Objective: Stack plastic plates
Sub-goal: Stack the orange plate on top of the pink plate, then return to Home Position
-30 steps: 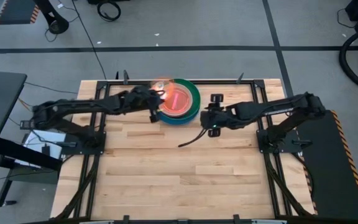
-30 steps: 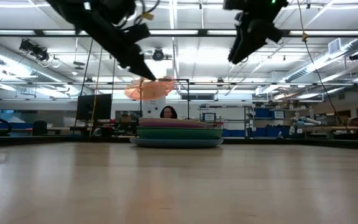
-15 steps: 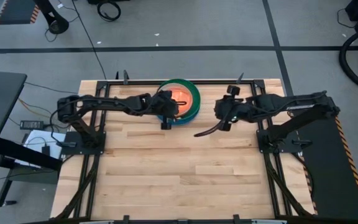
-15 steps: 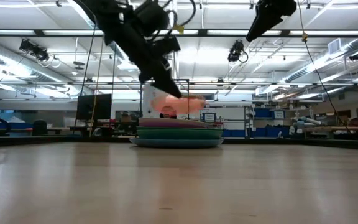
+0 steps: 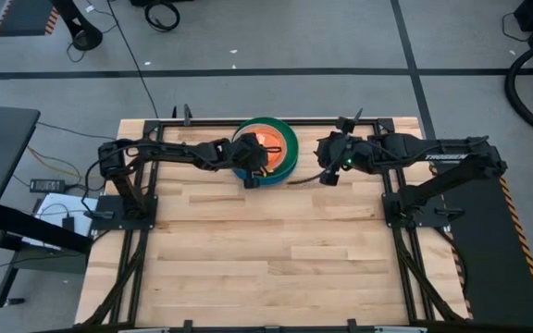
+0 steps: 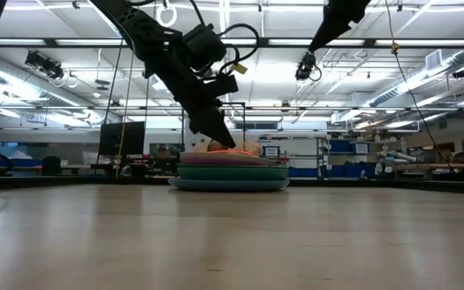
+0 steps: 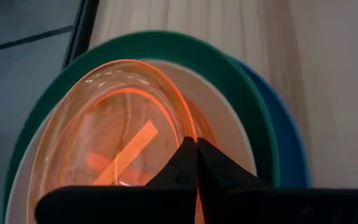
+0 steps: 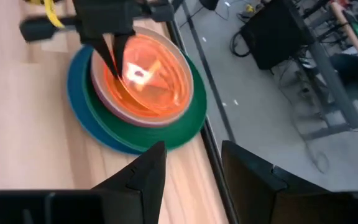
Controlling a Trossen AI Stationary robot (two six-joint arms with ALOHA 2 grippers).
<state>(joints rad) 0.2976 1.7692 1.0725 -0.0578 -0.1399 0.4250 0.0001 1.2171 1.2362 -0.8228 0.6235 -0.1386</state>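
Note:
The rim of the orange plate is inside the green plate's edge, over the cream plate (image 7: pixel 232 134), so the left gripper should open now.
A stack of round plates (image 5: pixel 285 153) stands near the table's far edge: blue (image 7: pixel 291 146) at the bottom, dark green (image 7: pixel 229 78) on it, then a purple layer (image 6: pixel 224 159) and a cream plate (image 7: pixel 232 140). My left gripper (image 5: pixel 253 165) is at the stack's near-left side, shut on the small translucent orange plate (image 7: pixel 117 134), which sits over the top of the stack (image 6: pixel 232 171). My right gripper (image 8: pixel 191 171) is open, high above the table to the right of the stack (image 8: pixel 135 87), touching nothing. The other plates are hidden in the stack or out of view. My left gripper pinches the translucent orange plate's rim (image 7: pixel 193 134) between its two fingertips (image 7: pixel 182 158), on the plate's near-left side. The fingers slant down from the table's left. The plate lies almost level on top of the stack (image 6: pixel 234 150); whether it rests fully I cannot tell.
Metal frame rails run along the table's far edge (image 5: pixel 202 122) close behind the stack. A black cable (image 5: pixel 299 178) hangs from the right gripper. The near half of the wooden table top (image 5: pixel 266 268) is bare.
My left gripper moved right over the stack and came down, carrying the orange plate from above the stack's left side to its top. My right gripper rose and drew back a little toward the right, away from the stack.

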